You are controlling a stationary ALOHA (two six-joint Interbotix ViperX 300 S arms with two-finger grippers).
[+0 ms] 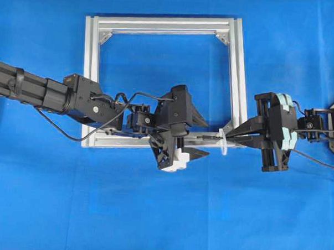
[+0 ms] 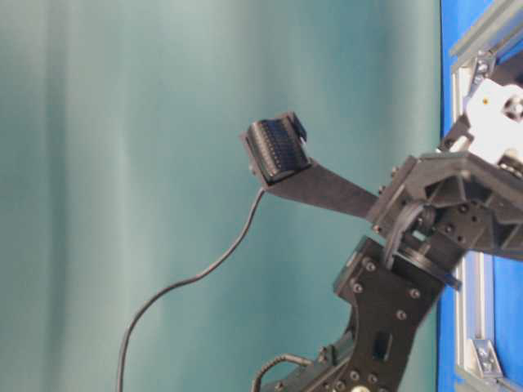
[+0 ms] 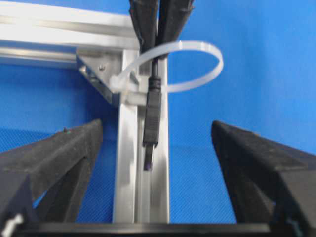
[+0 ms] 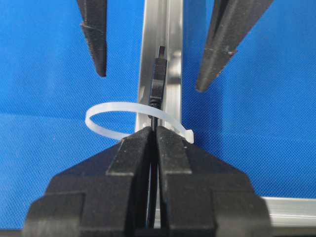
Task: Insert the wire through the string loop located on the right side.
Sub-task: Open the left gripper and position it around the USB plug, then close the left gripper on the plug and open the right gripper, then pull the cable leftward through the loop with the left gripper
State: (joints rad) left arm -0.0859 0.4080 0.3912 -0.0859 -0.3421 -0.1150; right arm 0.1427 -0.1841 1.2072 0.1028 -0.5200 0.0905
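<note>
My left gripper is to grab the wire next by its dark plug tip (image 1: pixel 207 138), since the white string loop (image 1: pixel 225 147) and my right gripper crowd the rest of the wire.
The wire (image 3: pixel 152 116) runs through the white string loop (image 3: pixel 197 49), and its dark plug tip hangs over the silver frame bar (image 3: pixel 127 163). My right gripper (image 4: pixel 154 136) is shut on the wire just behind the loop (image 4: pixel 106 112), with the plug (image 4: pixel 158 79) sticking out beyond it. My left gripper (image 3: pixel 157 148) is open, one finger on each side of the plug and clear of it. Overhead, the left gripper (image 1: pixel 207 139) faces the right gripper (image 1: pixel 226 137) across the loop (image 1: pixel 225 147) at the frame's lower right corner.
The square aluminium frame (image 1: pixel 239 67) lies flat on the blue cloth (image 1: pixel 163 213). A silver corner bracket (image 3: pixel 96 74) sits right by the loop. A loose black arm cable (image 2: pixel 188 278) hangs in the table-level view.
</note>
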